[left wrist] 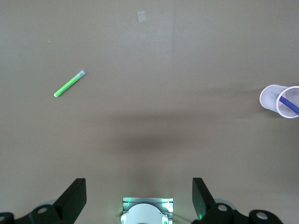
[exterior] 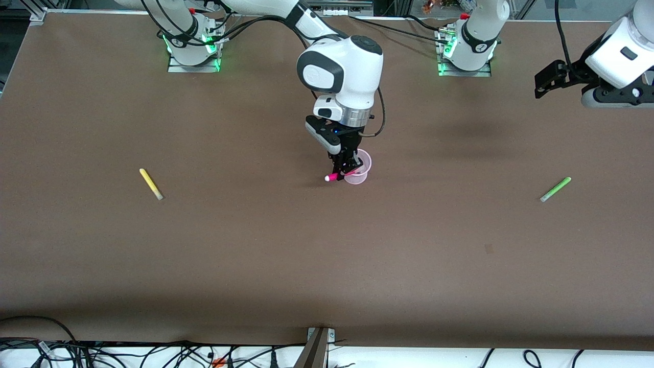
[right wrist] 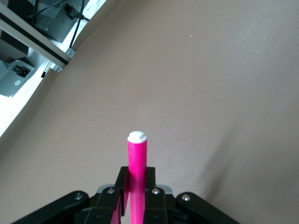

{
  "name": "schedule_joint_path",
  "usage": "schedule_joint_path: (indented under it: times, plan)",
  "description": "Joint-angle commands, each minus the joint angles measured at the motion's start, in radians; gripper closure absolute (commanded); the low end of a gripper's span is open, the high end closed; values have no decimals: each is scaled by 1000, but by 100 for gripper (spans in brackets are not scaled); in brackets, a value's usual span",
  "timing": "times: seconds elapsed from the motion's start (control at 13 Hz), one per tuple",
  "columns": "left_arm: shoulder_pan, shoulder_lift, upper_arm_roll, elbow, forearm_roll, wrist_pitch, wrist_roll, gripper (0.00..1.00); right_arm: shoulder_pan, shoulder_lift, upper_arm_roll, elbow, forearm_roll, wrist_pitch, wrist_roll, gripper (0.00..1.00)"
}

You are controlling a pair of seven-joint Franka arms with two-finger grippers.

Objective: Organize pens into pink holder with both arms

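Note:
The magenta pen is held crosswise above the pink holder's rim (exterior: 361,174), so it would miss if I opened now. My right gripper should first lower about 5 cm and move about 4 cm back toward my base, then let go of the pen.
The pink holder (exterior: 359,173) stands mid-table. My right gripper (exterior: 346,168) hangs over its rim, shut on the magenta pen (exterior: 333,177), which lies tilted with its pale end pointing away from the cup. In the right wrist view the pen (right wrist: 138,158) sticks out from the right gripper (right wrist: 136,175). A yellow pen (exterior: 150,184) lies toward the right arm's end, a green pen (exterior: 556,189) toward the left arm's end. My left gripper (exterior: 549,82) waits open, high above the table. Its wrist view shows the left gripper (left wrist: 139,191), the green pen (left wrist: 69,83) and the holder (left wrist: 271,99) with a purple pen (left wrist: 289,103) inside.
The two arm bases (exterior: 193,48) (exterior: 466,51) stand along the table edge farthest from the front camera. A small pale patch (exterior: 489,249) marks the brown tabletop nearer that camera than the green pen. Cables (exterior: 153,352) run below the table's near edge.

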Motion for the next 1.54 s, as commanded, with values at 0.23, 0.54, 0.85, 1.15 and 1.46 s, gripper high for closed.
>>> schedule_joint_path:
  times: [0.23,0.54,0.85,1.15,1.46]
  plan:
    - [-138,25,136,31,-61,-66,42,0,107,38,-99,-22,-100,-54,170,100]
    - [-399,-5,417,-77,-26,97,42,0,145,49,-100,-22,-101,-97,173,100]
    - [-397,-33,414,-131,7,204,42,0,168,70,-100,-19,-104,-103,171,100]
    - [-397,-30,412,-94,20,208,56,0,168,82,-103,-13,-118,-97,167,100]
    - [-397,48,420,25,17,193,48,0,169,82,-103,-7,-127,-100,159,82]
